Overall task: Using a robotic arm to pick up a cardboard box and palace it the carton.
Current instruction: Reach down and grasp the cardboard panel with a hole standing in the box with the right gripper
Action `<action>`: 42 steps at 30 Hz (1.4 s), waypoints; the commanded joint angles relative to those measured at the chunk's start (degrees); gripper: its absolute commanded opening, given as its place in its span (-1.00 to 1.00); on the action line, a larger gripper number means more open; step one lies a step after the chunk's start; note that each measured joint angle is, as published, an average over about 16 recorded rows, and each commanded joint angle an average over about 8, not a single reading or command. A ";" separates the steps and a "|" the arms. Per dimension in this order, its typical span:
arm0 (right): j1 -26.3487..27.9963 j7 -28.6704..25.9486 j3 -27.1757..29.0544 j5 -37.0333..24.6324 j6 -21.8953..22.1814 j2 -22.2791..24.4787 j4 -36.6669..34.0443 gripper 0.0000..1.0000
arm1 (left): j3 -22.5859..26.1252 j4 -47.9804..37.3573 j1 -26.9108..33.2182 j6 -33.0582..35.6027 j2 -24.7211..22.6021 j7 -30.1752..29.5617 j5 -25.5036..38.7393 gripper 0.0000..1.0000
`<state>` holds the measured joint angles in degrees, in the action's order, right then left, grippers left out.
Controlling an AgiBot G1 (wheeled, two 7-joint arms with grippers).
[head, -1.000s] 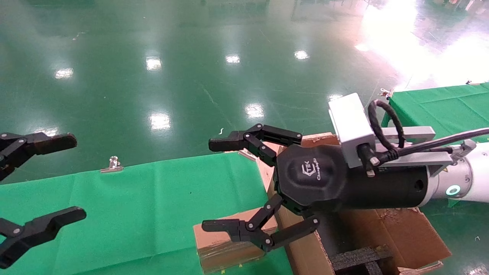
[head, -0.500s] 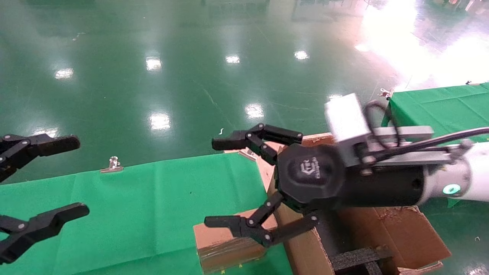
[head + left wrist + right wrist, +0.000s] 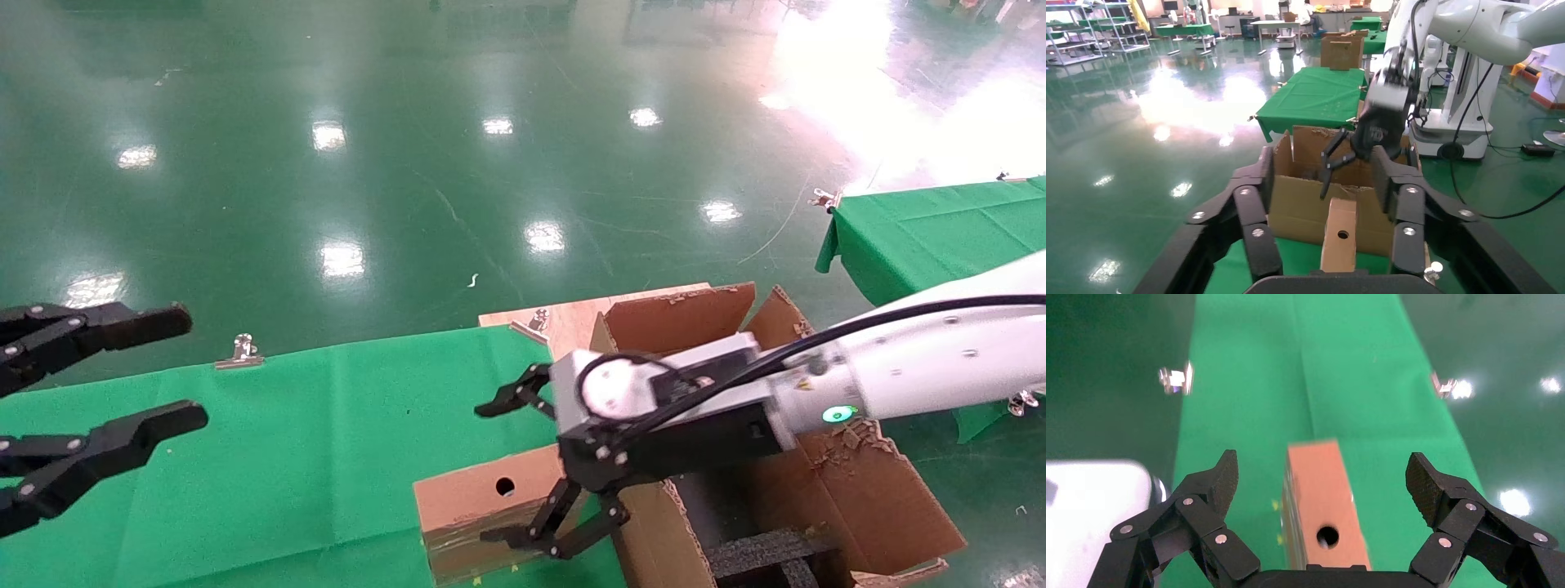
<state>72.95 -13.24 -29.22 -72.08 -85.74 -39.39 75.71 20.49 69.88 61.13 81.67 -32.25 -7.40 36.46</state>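
My right gripper's fingers aren't yet in place to grip the cardboard box [image 3: 461, 475], so it should go down further, with its fingers on either side of the box, before it closes on the box.
The small brown cardboard box [image 3: 478, 510] stands on its edge on the green cloth, its narrow side with the round hole facing up, right against the carton [image 3: 858, 498]. My right gripper [image 3: 508, 469] on the white robotic arm [image 3: 923, 367] points down over the box, open, one finger on either side and not touching. In the right wrist view the box [image 3: 1321, 496] lies between the spread fingers of the gripper [image 3: 1323, 468]. My left gripper [image 3: 176, 369] hangs open at the far left, holding nothing. Its wrist view shows the box [image 3: 1340, 236] and carton [image 3: 1300, 208] beyond the gripper [image 3: 1322, 162].
Black foam inserts [image 3: 768, 555] sit inside the carton, whose ragged flaps stand up behind my right wrist. A metal clip [image 3: 239, 351] holds the green cloth [image 3: 310, 457] at the table's far edge. A second green table [image 3: 932, 224] stands at the right.
My right gripper has tilted from level to slanting partway down and dropped low over the cardboard box. The left gripper has edged slightly to the right.
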 commanded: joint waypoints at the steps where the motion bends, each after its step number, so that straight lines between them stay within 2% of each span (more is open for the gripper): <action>1: 1.05 -0.27 -1.34 -2.92 -0.06 -0.84 0.46 1.00 | 0.00 0.00 0.00 0.00 0.00 0.00 0.00 -1.00; 11: 4.38 -0.04 -6.32 -13.99 0.80 -5.52 0.71 1.00 | 0.00 0.00 0.00 0.00 0.00 0.00 0.00 -1.00; 19: 7.71 0.23 -10.38 -21.77 -0.46 -8.94 0.89 1.00 | 0.00 0.00 0.00 0.00 0.00 0.00 0.00 -1.00; 20: 8.11 0.34 -10.86 -22.56 -0.67 -9.30 0.89 1.00 | 0.00 0.00 0.00 0.00 0.00 0.00 0.00 -0.83; 25: 9.40 0.88 -12.71 -25.12 -1.38 -10.56 0.85 0.96 | 0.00 0.00 0.00 0.00 0.00 0.00 0.00 0.42; 27: 9.70 0.99 -13.19 -25.66 -1.50 -10.86 0.82 0.62 | 0.00 0.00 0.00 0.00 0.00 0.00 0.00 0.92; 28: 9.81 0.98 -13.39 -25.83 -1.53 -10.97 0.78 0.37 | 0.00 0.00 0.00 0.00 0.00 0.00 0.00 1.00; 32: 10.12 0.87 -13.85 -26.19 -1.59 -11.24 0.66 -0.63 | -0.01 -0.01 -0.01 -0.01 0.01 0.00 0.00 1.00; 33: 10.17 0.84 -13.91 -26.23 -1.60 -11.28 0.64 -0.84 | -0.01 -0.01 -0.01 -0.01 0.01 0.00 0.00 1.00; 34: 10.23 0.80 -13.98 -26.27 -1.60 -11.32 0.62 -0.96 | -0.01 -0.01 -0.02 -0.01 0.01 0.00 0.00 1.00; 42: 10.11 0.87 -13.79 -26.13 -1.60 -11.18 0.64 -1.00 | -0.01 -0.01 -0.02 -0.01 0.01 0.00 0.00 1.00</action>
<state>83.06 -12.37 -43.02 -98.22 -87.34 -50.58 76.35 20.48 69.86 61.11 81.66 -32.24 -7.40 36.46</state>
